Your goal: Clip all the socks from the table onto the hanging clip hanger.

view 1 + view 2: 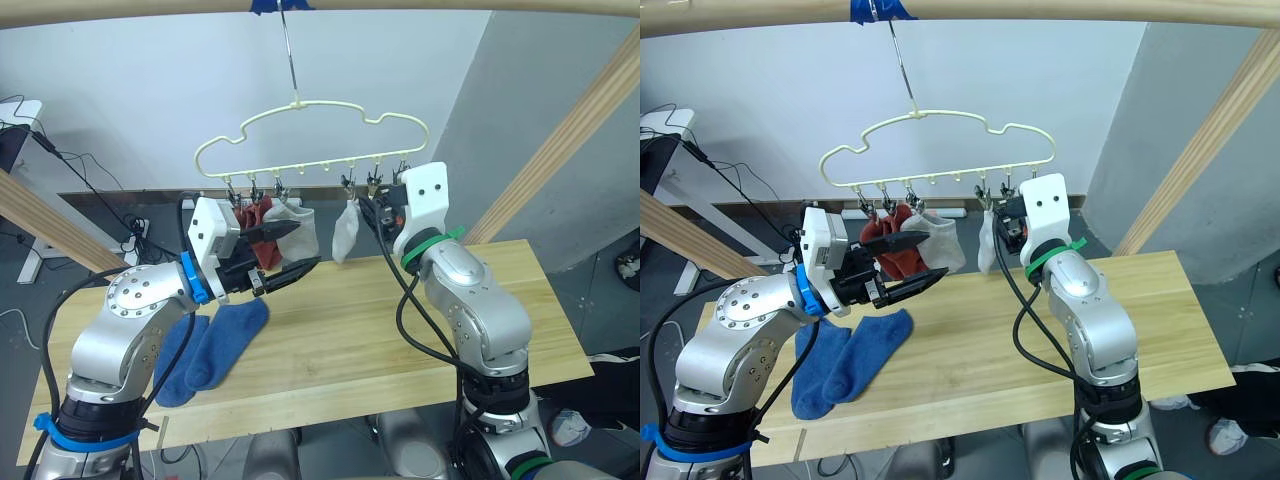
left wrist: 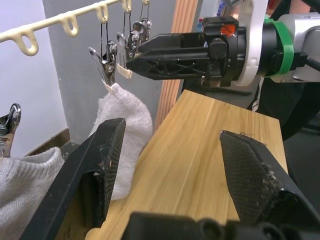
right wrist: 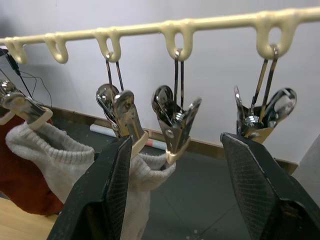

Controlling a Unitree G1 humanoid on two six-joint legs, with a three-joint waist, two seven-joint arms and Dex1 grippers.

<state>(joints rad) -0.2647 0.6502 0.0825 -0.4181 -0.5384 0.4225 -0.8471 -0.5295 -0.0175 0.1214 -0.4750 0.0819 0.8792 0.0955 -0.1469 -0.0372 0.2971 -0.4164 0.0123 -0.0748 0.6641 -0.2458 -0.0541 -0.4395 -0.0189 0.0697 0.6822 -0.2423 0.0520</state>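
I should grab the metal clip by its flared handles with my right gripper next. Then the clip's gripping end can take a blue sock (image 1: 230,345).
The pale-yellow clip hanger (image 1: 310,105) hangs by its hook from the top pole. On its left clips hang two rust-red socks (image 1: 250,218) and a light grey sock (image 1: 300,228); a second grey sock (image 1: 346,232) hangs further right. Two blue socks (image 1: 222,345) lie side by side on the table (image 1: 400,330) at the left. My left gripper (image 1: 306,246) is open and empty, just below and in front of the hanging socks. My right gripper (image 3: 172,145) is open at the clip row, with a metal clip (image 3: 176,120) between its spread fingers and untouched.
The frame's wooden poles run across the top (image 1: 420,5), slant down at the right (image 1: 570,130) and at the left (image 1: 50,225). Cables and a power strip (image 1: 135,225) lie on the floor behind the table. The table's right half is bare wood.
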